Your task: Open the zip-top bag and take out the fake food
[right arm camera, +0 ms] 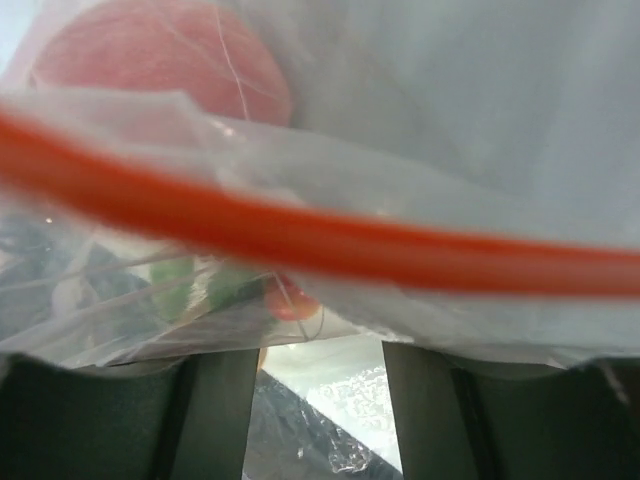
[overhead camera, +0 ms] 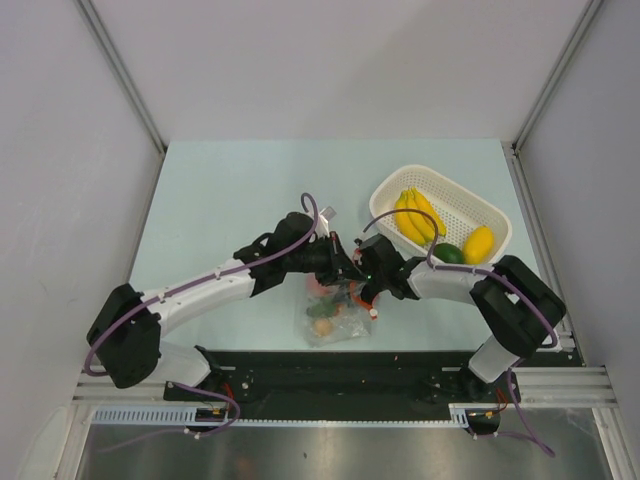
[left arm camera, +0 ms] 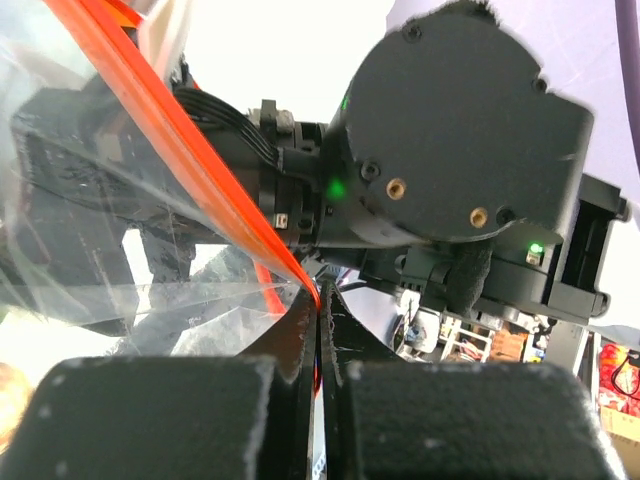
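Observation:
My right gripper grabs the small red piece beside the green across its sides near the bag's opening next, to remove the red piece.
The zip-top bag (overhead camera: 335,318) lies on the table near the front edge, and its mouth is lifted between my two grippers. Inside it I see a tan egg-like piece (overhead camera: 322,326), a red piece (overhead camera: 317,285) and something green (overhead camera: 346,299). My left gripper (overhead camera: 345,271) is shut on the bag's red zip strip (left arm camera: 205,185), with the jaws (left arm camera: 320,300) pinched tight on the film. My right gripper (overhead camera: 367,287) faces it from the right. Its fingers (right arm camera: 215,410) stand apart under the blurred red strip (right arm camera: 330,245), and bag film drapes over their tips. A red piece (right arm camera: 160,55) shows through the film.
A white perforated basket (overhead camera: 480,205) stands at the back right and holds a yellow banana bunch (overhead camera: 418,215), a dark green vegetable (overhead camera: 448,253) and a yellow lemon-like fruit (overhead camera: 478,243). My right arm's body (left arm camera: 450,170) fills the left wrist view close up.

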### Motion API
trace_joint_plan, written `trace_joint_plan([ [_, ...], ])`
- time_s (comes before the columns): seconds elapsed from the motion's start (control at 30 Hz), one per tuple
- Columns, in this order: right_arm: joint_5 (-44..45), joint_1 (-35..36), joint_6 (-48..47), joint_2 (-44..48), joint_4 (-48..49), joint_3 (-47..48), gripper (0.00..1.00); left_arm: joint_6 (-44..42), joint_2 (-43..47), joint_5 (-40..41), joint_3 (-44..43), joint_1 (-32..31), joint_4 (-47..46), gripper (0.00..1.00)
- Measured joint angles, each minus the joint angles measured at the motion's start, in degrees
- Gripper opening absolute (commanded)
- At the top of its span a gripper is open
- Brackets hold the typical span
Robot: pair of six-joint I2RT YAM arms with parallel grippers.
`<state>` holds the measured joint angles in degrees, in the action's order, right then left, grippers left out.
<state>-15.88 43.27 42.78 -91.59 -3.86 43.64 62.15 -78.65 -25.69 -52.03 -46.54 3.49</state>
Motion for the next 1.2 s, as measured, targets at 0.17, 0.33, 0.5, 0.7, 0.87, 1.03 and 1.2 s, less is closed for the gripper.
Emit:
trace_joint_plan([
  [0.17,-2.1,0.09,1.16,-2.32,3.96,-0.04,0.52,0.31,-0.09,-0.07,0.74,-0.04,-0.07,0.0],
  [0.33,-4.0,0.17,2.67,-4.57,8.44,0.0,0.42,0.33,-0.09,-0.09,0.94,-0.07,-0.11,0.0],
  [0.5,-4.26,0.52,3.3,-5.79,9.75,0.0,0.2,0.26,-0.09,-0.48,1.75,-0.15,-0.28,0.0],
  [0.7,-3.89,0.57,3.67,-5.7,9.27,-0.02,0.15,-0.57,0.13,-0.44,1.75,-0.15,0.72,0.0],
  [0.87,-1.29,0.42,2.01,-0.17,3.15,-0.52,0.14,-0.74,2.69,-0.42,3.13,0.66,0.92,0.0],
  [1.03,0.44,-0.85,-0.74,9.7,-2.99,-0.57,0.13,-2.12,4.24,-0.37,4.26,2.91,1.92,0.0],
  [1.2,1.97,-1.25,-1.95,18.8,-8.04,-0.57,0.13,-4.24,5.53,0.72,4.85,3.56,4.42,0.0],
])
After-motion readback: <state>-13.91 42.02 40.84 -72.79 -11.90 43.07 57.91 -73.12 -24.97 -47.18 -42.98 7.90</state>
